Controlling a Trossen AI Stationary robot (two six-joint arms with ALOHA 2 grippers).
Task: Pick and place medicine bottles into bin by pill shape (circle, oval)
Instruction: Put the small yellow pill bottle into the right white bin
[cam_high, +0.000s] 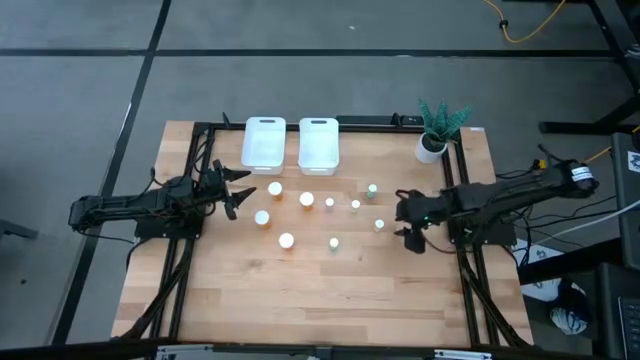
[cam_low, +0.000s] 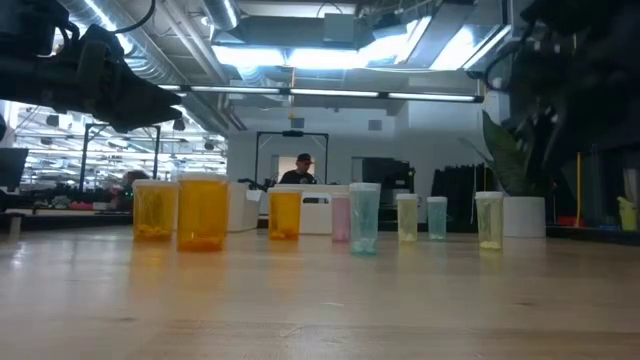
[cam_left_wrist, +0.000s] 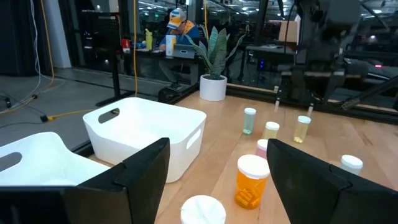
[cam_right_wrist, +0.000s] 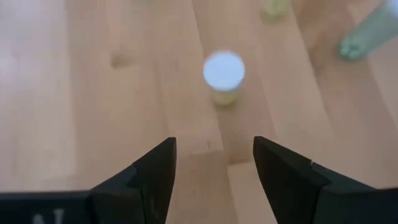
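I will next grab the pale medicine bottle with my right gripper by its white-end with the cap (cam_high: 379, 222). Then the bottle goes into its bin.
Several small white-capped bottles stand upright on their bases on the wooden table (cam_high: 300, 290). The wider orange ones (cam_high: 275, 188) (cam_high: 286, 240) are toward the left and the slimmer pale ones (cam_high: 355, 205) (cam_high: 379, 225) toward the right. In the low view they form a row of orange (cam_low: 202, 212) and pale (cam_low: 364, 217) bottles. My left gripper (cam_high: 236, 190) is open and empty, just left of the orange bottles; an orange bottle (cam_left_wrist: 250, 180) stands ahead of its fingers. My right gripper (cam_high: 405, 220) is open and empty above the table, right of a pale bottle (cam_right_wrist: 224, 74).
Two white bins (cam_high: 264, 143) (cam_high: 318, 145) stand side by side at the table's far edge; they also show in the left wrist view (cam_left_wrist: 146, 134). A white pot with a green plant (cam_high: 435, 130) stands at the far right corner. Bare wood lies toward the near edge.
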